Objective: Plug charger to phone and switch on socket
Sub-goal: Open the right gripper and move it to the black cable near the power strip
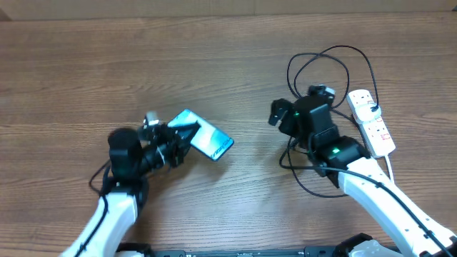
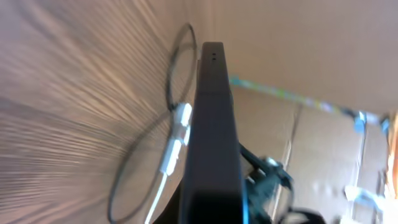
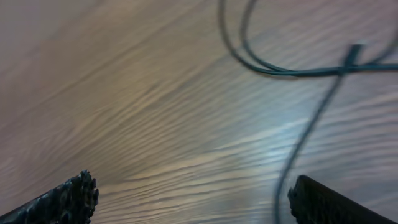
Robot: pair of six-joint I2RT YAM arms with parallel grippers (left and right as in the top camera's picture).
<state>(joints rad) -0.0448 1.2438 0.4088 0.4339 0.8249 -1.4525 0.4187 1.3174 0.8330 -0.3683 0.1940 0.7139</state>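
The robot's right gripper will next grab the charger's black cable just behind its loose end (image 3: 351, 58), so that end stays free to plug into the phone.
My left gripper (image 1: 182, 137) is shut on the phone (image 1: 212, 141), which has a light blue screen and is held tilted above the table. In the left wrist view the phone (image 2: 214, 124) shows edge-on as a dark bar. The charger's black cable (image 1: 330, 66) lies in loops at the right, around my right arm. My right gripper (image 1: 280, 114) is open and empty. In its wrist view, the right gripper (image 3: 199, 199) hovers over bare wood with the cable (image 3: 280, 70) just ahead. The white socket strip (image 1: 373, 121) lies at the far right. I cannot make out the plug head.
The wooden table (image 1: 143, 64) fills the overhead view. The socket's white cord (image 1: 391, 165) runs toward the front beside my right arm. In the left wrist view, cardboard boxes (image 2: 311, 137) stand beyond the table, and the socket (image 2: 176, 134) and cable loops (image 2: 180, 68) show far off.
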